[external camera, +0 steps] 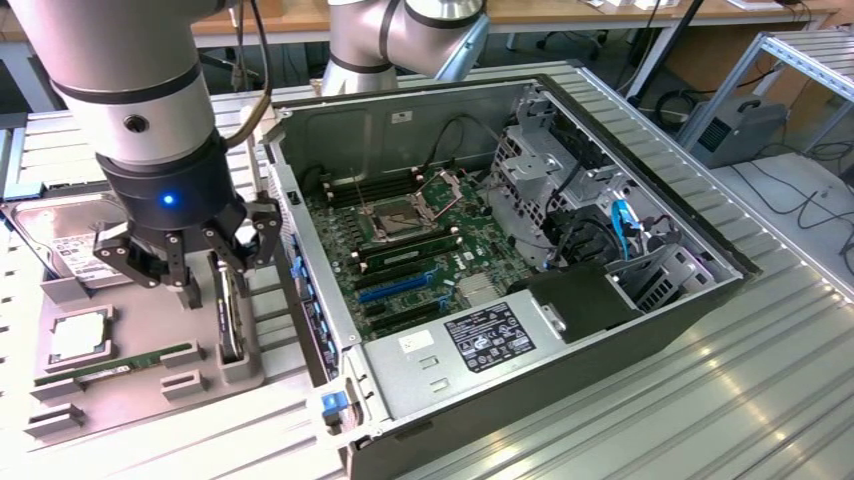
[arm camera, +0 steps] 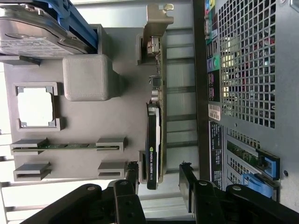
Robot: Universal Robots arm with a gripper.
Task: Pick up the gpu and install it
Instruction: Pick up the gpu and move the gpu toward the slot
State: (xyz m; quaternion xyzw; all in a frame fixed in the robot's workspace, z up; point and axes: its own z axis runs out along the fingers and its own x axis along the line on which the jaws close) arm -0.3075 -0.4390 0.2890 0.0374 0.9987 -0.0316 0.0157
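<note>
My open fingers stop short in the wrist view, so my gripper should lower about 5 cm and move about 3 cm toward the GPU's metal bracket before closing on the GPU (arm camera: 152,145).
The gpu (external camera: 230,318) stands on edge in a slot of the grey holder tray (external camera: 134,400), next to the open computer case (external camera: 534,330). In the wrist view the gpu (arm camera: 153,140) shows its black cooler edge, with a silver end bracket (arm camera: 157,28) at the far end. My gripper (external camera: 211,282) hangs just above the card, open. Seen from the wrist, the gripper (arm camera: 159,179) has one finger on each side of the card's near end, apart from it. Inside the case, the green motherboard (external camera: 414,255) with its blue slot (external camera: 394,288) lies exposed.
On the tray lie a hard drive (external camera: 67,245), a CPU (external camera: 80,335) and a RAM stick (external camera: 114,368). The case's rear wall (arm camera: 247,70) rises close beside the card. A drive cage (external camera: 547,175) and a power supply (external camera: 494,340) fill part of the case.
</note>
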